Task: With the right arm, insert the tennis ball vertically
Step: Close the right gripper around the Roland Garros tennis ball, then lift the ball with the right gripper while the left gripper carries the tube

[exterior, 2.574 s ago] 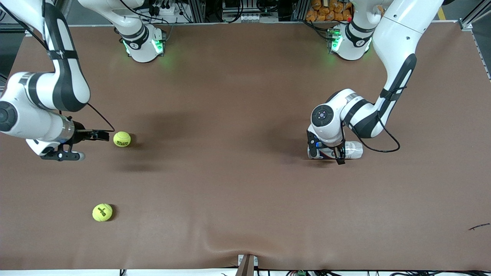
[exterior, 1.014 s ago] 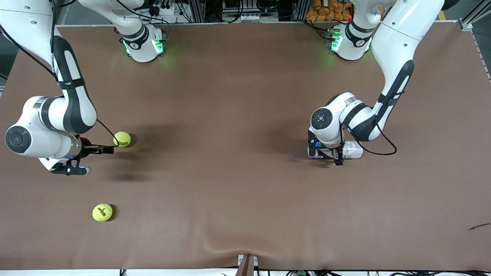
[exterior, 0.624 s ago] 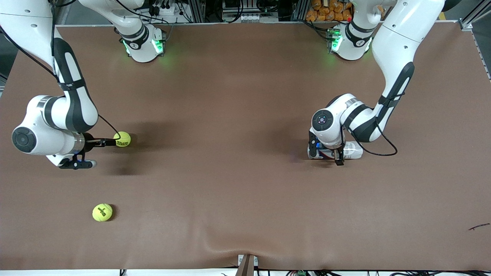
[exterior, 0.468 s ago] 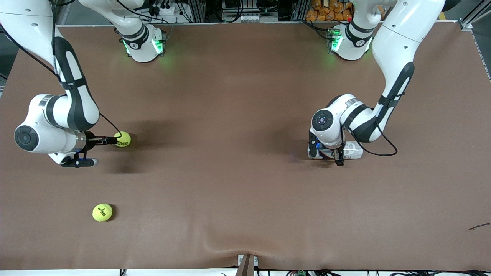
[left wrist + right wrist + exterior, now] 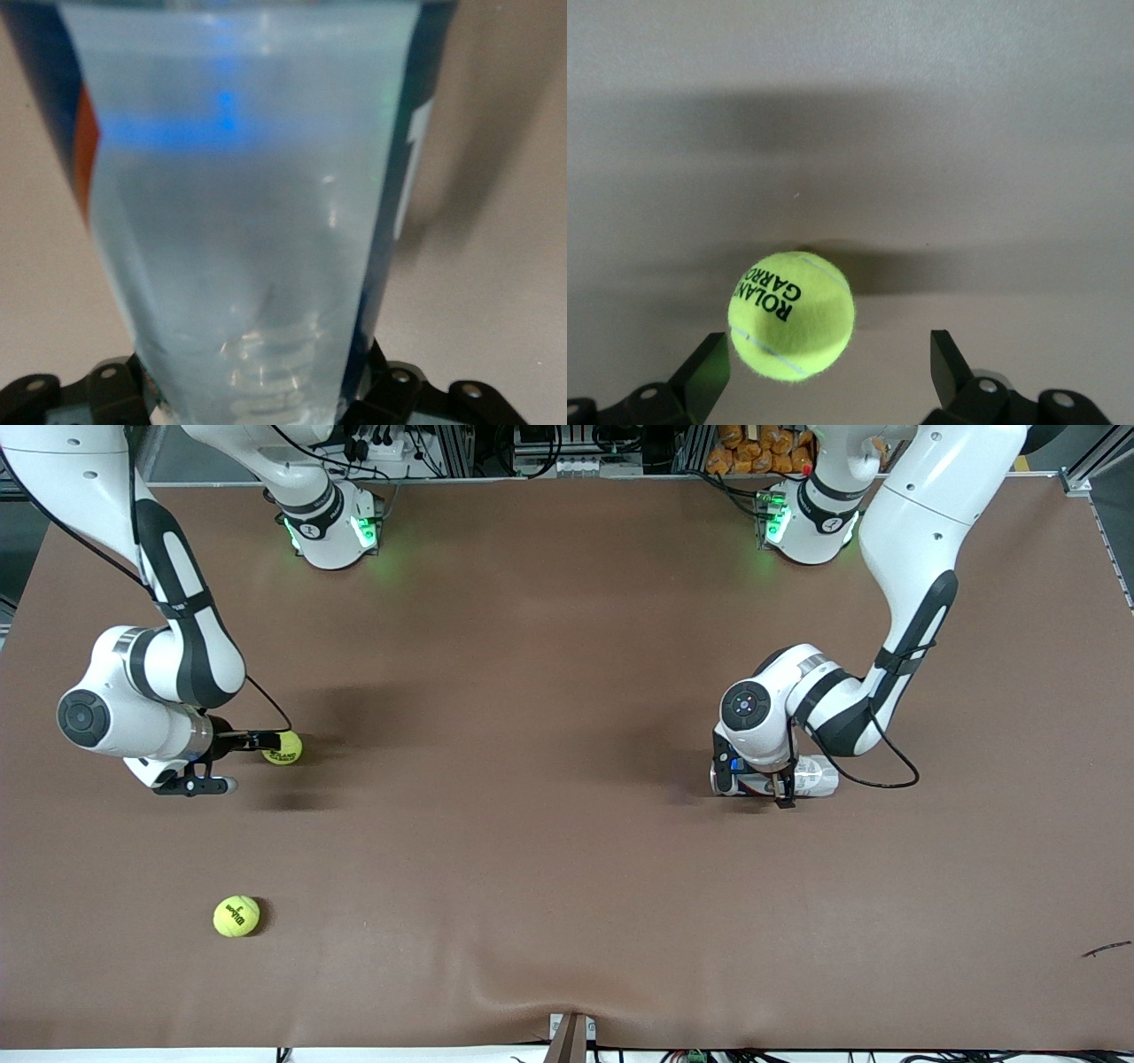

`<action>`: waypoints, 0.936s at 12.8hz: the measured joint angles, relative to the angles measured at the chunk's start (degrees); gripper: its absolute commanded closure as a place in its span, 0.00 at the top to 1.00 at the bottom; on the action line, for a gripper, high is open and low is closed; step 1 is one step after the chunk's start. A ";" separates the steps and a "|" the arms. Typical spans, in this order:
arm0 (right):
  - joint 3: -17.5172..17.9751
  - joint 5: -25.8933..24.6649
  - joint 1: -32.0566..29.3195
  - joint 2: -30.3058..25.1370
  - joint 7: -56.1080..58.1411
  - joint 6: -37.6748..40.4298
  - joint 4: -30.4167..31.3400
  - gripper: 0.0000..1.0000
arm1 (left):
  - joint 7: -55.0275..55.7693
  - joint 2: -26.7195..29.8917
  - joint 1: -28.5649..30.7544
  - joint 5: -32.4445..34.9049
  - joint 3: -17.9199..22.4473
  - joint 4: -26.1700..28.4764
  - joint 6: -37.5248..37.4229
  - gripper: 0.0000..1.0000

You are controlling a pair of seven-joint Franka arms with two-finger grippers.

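I will grab the tennis ball with my right gripper by its felt sides on either side of the print (image 5: pixel 283 748). Then the ball can go into the clear plastic tube (image 5: pixel 811 773).
A yellow-green tennis ball (image 5: pixel 282 747) (image 5: pixel 791 314) printed "ROLAND GARROS" lies on the brown table toward the right arm's end. My right gripper (image 5: pixel 270 741) (image 5: pixel 826 341) is low beside it and open; the ball sits partly between the two fingers, close to one fingertip (image 5: pixel 709 354) and well clear of the other. A clear plastic tube (image 5: pixel 811 773) (image 5: pixel 248 195) with a blue and red label lies on its side toward the left arm's end. My left gripper (image 5: pixel 753 779) (image 5: pixel 257 390) is down over it, and the tube fills the left wrist view.
A second tennis ball (image 5: pixel 236 916) lies nearer to the front camera than the first. A small dark scrap (image 5: pixel 1106 949) lies near the table's edge at the left arm's end. The table cover bulges (image 5: pixel 532 979) at the front edge.
My right gripper has slid in toward the tennis ball, from just short of it to flanking it. The ball has not moved. The left arm has hardly shifted over the tube.
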State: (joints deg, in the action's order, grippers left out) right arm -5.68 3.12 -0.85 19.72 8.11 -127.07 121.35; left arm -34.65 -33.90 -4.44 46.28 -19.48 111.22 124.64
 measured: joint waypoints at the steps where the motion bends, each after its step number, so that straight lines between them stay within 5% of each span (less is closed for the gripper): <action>1: 0.05 0.04 0.03 0.00 -0.67 -0.30 0.12 1.00 | 0.02 -0.08 -0.05 0.00 -0.02 -0.17 0.00 0.78; 8: 0.57 3.01 2.10 0.28 -4.86 -5.13 2.66 1.00 | 0.25 -0.15 -0.15 -0.14 -0.65 -0.84 0.05 0.75; 12: 0.54 3.08 2.84 1.44 -5.18 -7.07 3.77 1.00 | 0.79 -0.45 -1.71 -5.62 -3.62 -5.58 0.22 0.75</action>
State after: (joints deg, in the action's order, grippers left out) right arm -5.13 6.19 1.99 21.16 2.93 -134.15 125.12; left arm -33.86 -34.35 -6.15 40.66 -23.10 105.64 124.86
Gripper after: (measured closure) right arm 0.000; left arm 0.247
